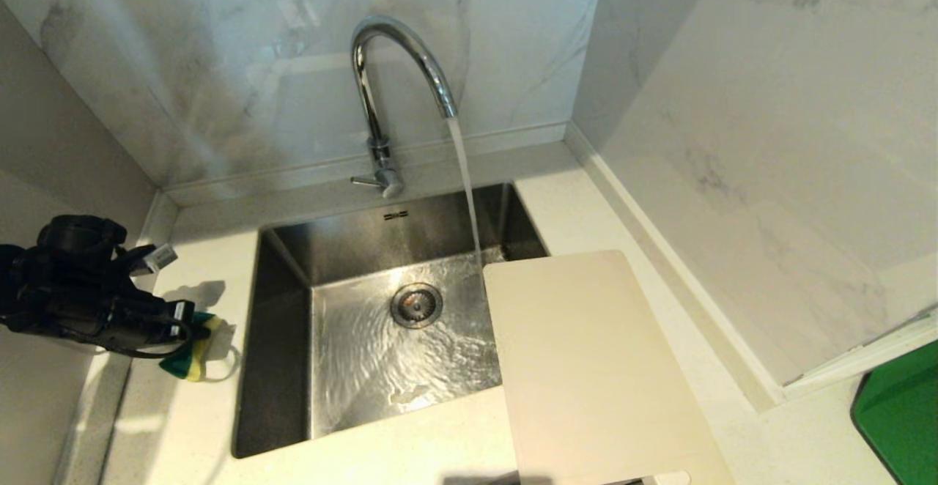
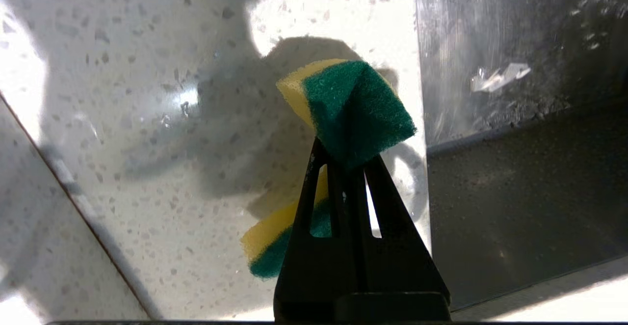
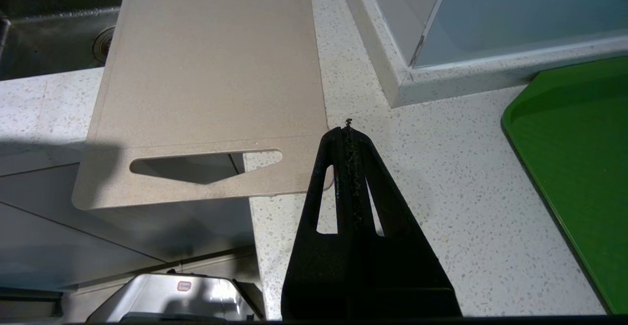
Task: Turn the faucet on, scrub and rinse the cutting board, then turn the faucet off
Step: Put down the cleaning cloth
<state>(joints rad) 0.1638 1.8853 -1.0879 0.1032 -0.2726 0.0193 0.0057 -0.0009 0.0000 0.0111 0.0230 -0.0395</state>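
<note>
My left gripper opens now, since the sponge's lower edge meets the white counter and the sponge would rest there.
The chrome faucet stands behind the sink, and water streams from its spout into the basin. The cream cutting board lies flat across the sink's right rim and the counter; its handle slot hangs past the counter's front edge. My left gripper is shut on a yellow and green sponge, held above the counter left of the sink. My right gripper is shut and empty, hovering by the board's handle-end corner, out of the head view.
A green tray lies on the counter at the right. Marble walls close in behind the sink and along the right. A step in the wall juts out beside the board. Below the counter's front edge sits a shiny metal part.
</note>
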